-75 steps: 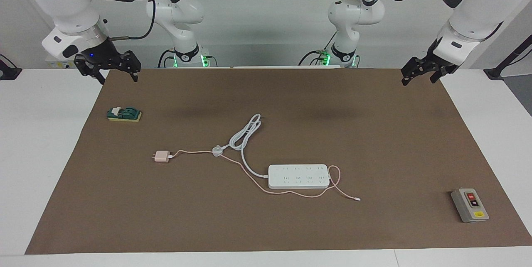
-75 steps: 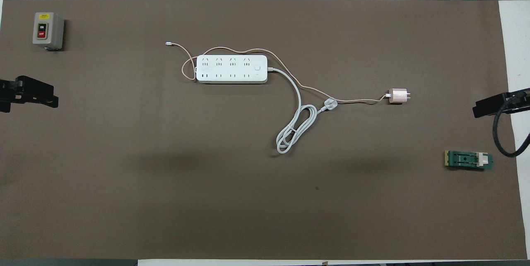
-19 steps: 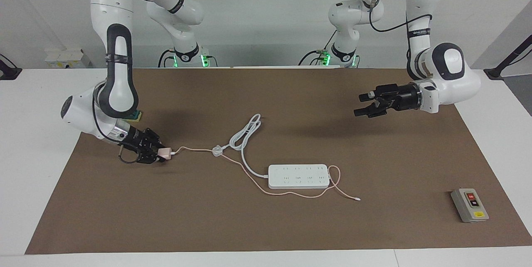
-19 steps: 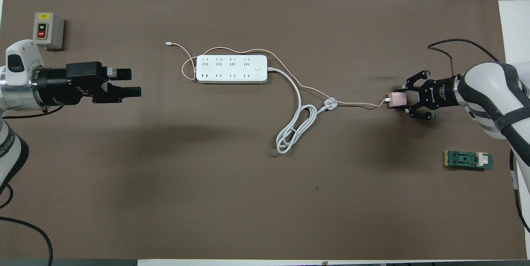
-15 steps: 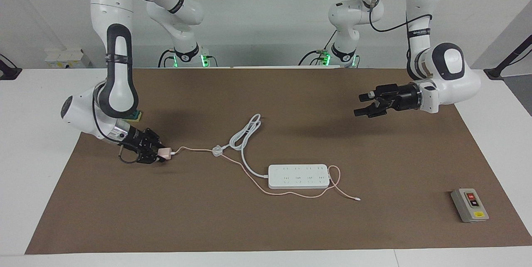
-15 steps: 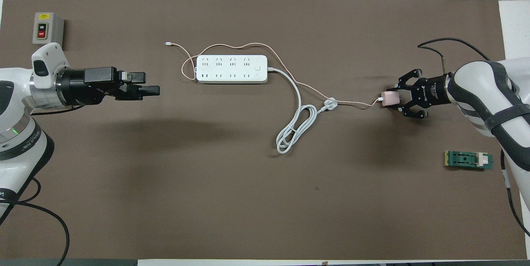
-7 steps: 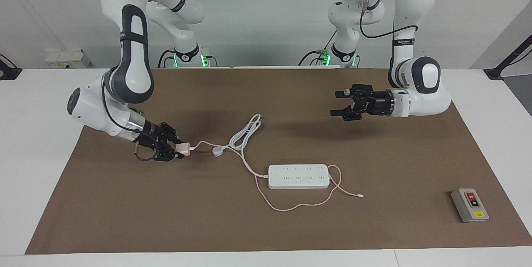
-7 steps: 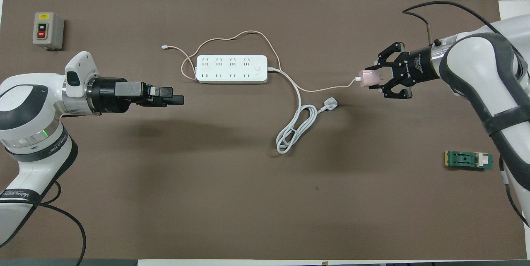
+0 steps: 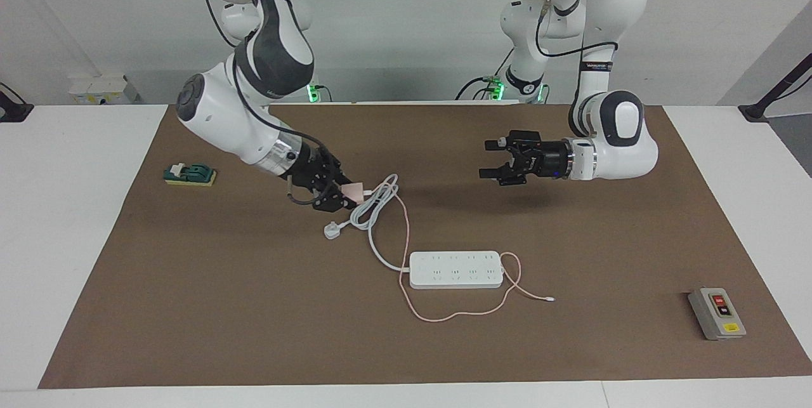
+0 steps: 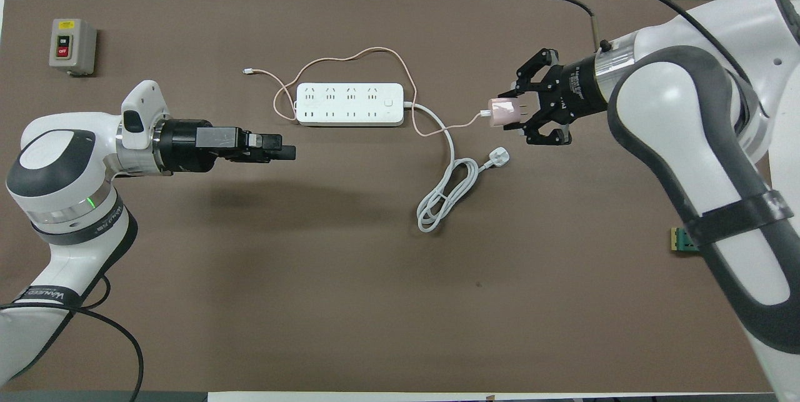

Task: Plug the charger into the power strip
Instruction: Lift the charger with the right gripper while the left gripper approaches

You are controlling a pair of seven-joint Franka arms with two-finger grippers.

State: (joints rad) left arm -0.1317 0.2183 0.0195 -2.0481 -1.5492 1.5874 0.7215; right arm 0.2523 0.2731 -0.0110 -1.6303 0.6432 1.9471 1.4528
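The robot's left gripper will next grab the pale-pink charger by its body (image 10: pixel 505 112), so the charger's metal pins stay free to go into the power strip.
My right gripper (image 9: pixel 347 193) is shut on the pale-pink charger (image 9: pixel 353 191) and holds it in the air over the mat, to the right of the power strip in the overhead view. It also shows in the overhead view (image 10: pixel 509 112) with the charger (image 10: pixel 505 112). The thin pink cable (image 9: pixel 444 316) hangs from the charger and loops around the white power strip (image 9: pixel 455 269), which lies flat on the mat, sockets up (image 10: pixel 349 104). My left gripper (image 9: pixel 490 160) is open and empty, in the air over bare mat (image 10: pixel 284 147) toward the left arm's end from the strip.
The strip's white three-pin plug (image 9: pixel 332 229) lies on the mat beside its coiled cord. A grey box with red and black buttons (image 9: pixel 717 314) stands at the left arm's end. A green and yellow block (image 9: pixel 189 174) lies at the right arm's end.
My right gripper has lifted the charger and carried it toward the middle, toward the strip's cord end, dragging the pink cable. My left gripper has moved a long way toward the middle.
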